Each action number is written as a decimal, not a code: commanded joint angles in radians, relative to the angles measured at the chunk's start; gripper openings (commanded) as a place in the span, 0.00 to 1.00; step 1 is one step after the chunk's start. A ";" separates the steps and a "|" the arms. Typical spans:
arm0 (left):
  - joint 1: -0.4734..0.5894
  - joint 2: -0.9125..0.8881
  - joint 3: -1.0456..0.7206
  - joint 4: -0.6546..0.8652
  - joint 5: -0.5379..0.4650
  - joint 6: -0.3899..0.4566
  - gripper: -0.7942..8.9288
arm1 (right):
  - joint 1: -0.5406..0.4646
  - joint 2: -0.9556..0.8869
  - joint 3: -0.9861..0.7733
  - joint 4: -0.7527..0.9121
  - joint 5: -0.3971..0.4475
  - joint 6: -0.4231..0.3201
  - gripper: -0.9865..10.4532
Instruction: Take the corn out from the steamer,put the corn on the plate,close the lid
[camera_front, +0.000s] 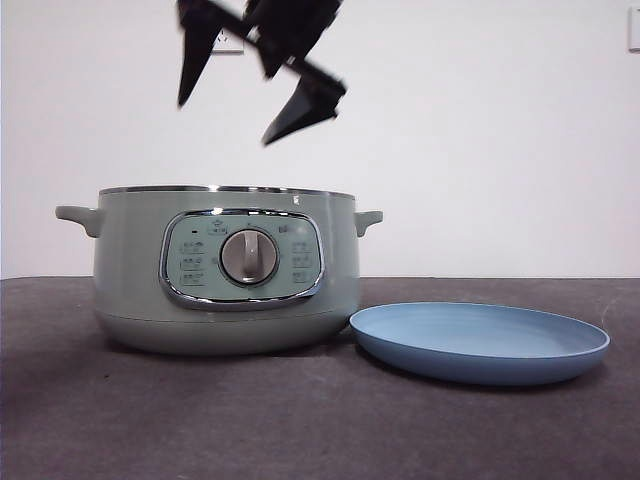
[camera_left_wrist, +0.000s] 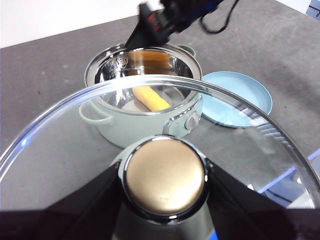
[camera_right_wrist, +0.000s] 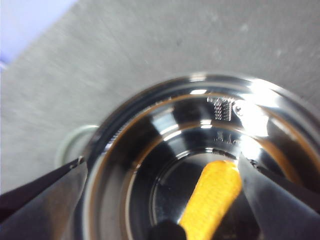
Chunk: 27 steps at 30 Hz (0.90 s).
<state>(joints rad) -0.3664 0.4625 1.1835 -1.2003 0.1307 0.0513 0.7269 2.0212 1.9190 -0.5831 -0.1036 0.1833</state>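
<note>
Next, my right gripper takes hold of the yellow corn by its middle (camera_right_wrist: 210, 200) to move the corn onto the plate.
The sage-green steamer (camera_front: 228, 270) stands open on the table, left of the light-blue plate (camera_front: 480, 342). The yellow corn (camera_left_wrist: 150, 98) lies inside the pot; it also shows in the right wrist view (camera_right_wrist: 212, 200). My right gripper (camera_front: 258, 85) hangs open above the steamer's mouth, jaws spread on either side of the corn in its own view, not touching it. My left gripper (camera_left_wrist: 165, 180) is shut on the knob of the glass lid (camera_left_wrist: 75, 130) and holds it up, away from the steamer (camera_left_wrist: 145, 100). The plate (camera_left_wrist: 240, 95) is empty.
The dark grey tabletop (camera_front: 120, 420) stretches in front of the pot and plate. A white wall (camera_front: 500, 130) stands behind. The pot's side handles (camera_front: 78, 215) stick out at the rim.
</note>
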 joint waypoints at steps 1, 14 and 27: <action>0.002 -0.008 0.006 0.023 0.001 -0.001 0.07 | 0.003 0.060 0.006 0.001 0.014 -0.007 0.53; 0.002 -0.008 0.006 -0.006 0.002 0.002 0.07 | 0.003 0.176 0.006 -0.003 0.086 -0.008 0.53; 0.002 -0.008 0.006 -0.028 0.002 0.002 0.07 | 0.003 0.215 0.006 -0.047 0.088 -0.009 0.52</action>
<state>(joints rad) -0.3664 0.4625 1.1835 -1.2682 0.1299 0.0521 0.7273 2.2112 1.9240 -0.6228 -0.0227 0.1825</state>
